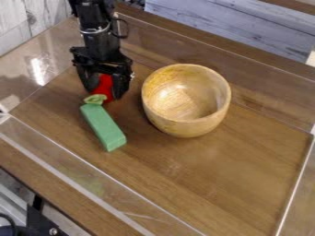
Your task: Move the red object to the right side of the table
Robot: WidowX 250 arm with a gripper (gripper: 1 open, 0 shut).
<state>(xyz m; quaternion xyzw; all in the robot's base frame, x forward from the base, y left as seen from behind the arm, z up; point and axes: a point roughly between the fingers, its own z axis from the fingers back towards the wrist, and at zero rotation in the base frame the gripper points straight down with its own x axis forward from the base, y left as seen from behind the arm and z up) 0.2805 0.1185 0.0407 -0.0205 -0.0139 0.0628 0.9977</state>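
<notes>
I will next pick up the red object with my gripper by its red body (103,87), above the green stem, to move it to the right side of the table.
The red object (103,88) is a small red strawberry-like toy lying on the left part of the table (209,171), its light green stem end pointing toward the near-left. My black gripper (102,86) points straight down over it, open, with one finger on each side of the toy and the tips close to the tabletop. Most of the toy is hidden between the fingers; only a red strip and the green stem show. I cannot tell whether the fingers touch it.
A green rectangular block (103,126) lies just in front of the toy, nearly touching its stem end. A round wooden bowl (186,100) stands to the right of the gripper. Low clear acrylic walls (74,180) edge the tabletop.
</notes>
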